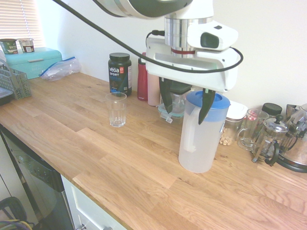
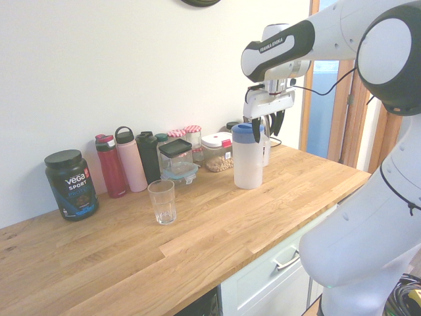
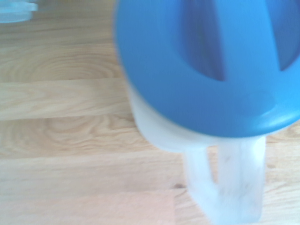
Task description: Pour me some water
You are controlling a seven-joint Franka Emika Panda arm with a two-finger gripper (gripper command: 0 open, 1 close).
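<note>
My gripper should lower before closing on the white handle (image 3: 234,183): its fingertips are still up at about the height of the blue lid (image 3: 225,131), so closing now would miss.
The tall frosted pitcher (image 1: 199,139) (image 2: 247,158) with a blue lid (image 3: 211,65) stands upright on the wooden counter (image 1: 120,167). The water inside is hard to make out through the frosted wall. Its white handle (image 3: 234,183) shows in the wrist view. My gripper (image 1: 187,101) (image 2: 268,125) hangs open at lid height, one finger on either side of the pitcher's handle, not closed on anything. A small clear ribbed glass (image 1: 116,109) (image 2: 162,201) stands empty on the counter, well apart from the pitcher.
Along the wall stand a black Vega tub (image 1: 120,73), bottles (image 2: 112,166), jars (image 2: 217,150), a glass mug (image 1: 249,129) and a French press (image 1: 271,139). A teal bread box (image 1: 33,61) and a dish rack (image 1: 12,81) sit at the far end.
</note>
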